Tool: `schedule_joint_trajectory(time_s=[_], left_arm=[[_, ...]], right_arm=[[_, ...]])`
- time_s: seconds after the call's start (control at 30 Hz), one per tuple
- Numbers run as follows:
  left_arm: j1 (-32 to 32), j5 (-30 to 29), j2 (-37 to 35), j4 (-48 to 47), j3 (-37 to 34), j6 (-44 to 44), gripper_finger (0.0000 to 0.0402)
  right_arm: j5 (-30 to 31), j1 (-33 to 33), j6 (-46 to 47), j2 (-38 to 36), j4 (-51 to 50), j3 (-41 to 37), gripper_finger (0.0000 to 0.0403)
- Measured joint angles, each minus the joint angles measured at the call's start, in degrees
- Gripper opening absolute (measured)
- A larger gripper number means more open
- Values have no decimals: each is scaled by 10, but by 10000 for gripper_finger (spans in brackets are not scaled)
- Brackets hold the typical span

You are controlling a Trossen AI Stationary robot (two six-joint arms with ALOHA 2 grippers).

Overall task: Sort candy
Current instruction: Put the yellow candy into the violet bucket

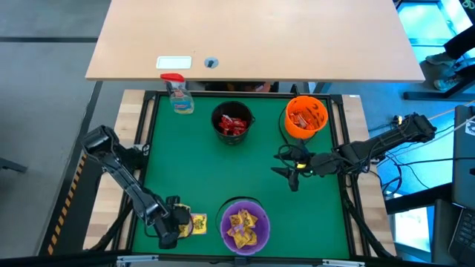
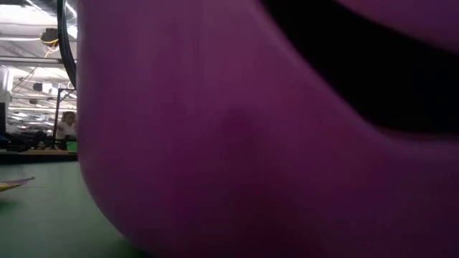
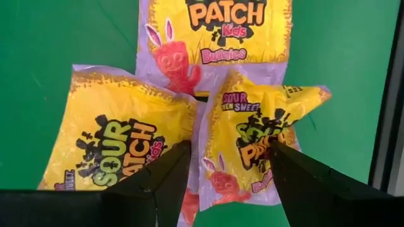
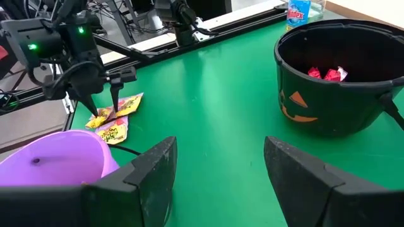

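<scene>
My left gripper should close on the yellow packet now, because its fingers are on both sides of the yellow packet's printed middle, with one finger down at the neighbouring packet's edge.
Three yellow candy packets with purple edges lie flat on the green mat near the front left: one, one and one farther off. My left gripper points down over them, open, a finger on either side of the nearest packet. It also shows in the right wrist view and in the high view. My right gripper hangs open above the mat's right half, with nothing between its fingers. My left gripper comes at the yellow packets from above, its fingertips low over two packets' edges. Whether they touch the wrappers, I cannot tell.
A purple bowl with yellow candy stands at the front middle, right of the packets, and fills the low view. A black bowl holds red candy and an orange bowl orange candy. A spray bottle stands far left.
</scene>
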Motion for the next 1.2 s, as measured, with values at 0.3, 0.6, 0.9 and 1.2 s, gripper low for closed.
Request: schedule_joint_trajectory(time_s=[0.3, 0.6, 0.9, 1.2], left_arm=[[0, 1, 7, 3, 1, -8, 185], [13, 16, 8, 5, 0, -8, 79], [40, 45, 7, 4, 10, 3, 6], [49, 39, 8, -95, 102, 30, 4]], right_arm=[[0, 0, 0, 0, 0, 0, 237], [0, 0, 15, 0, 0, 0, 237], [0, 0, 16, 0, 0, 0, 237], [-15, 0, 16, 0, 1, 0, 237]])
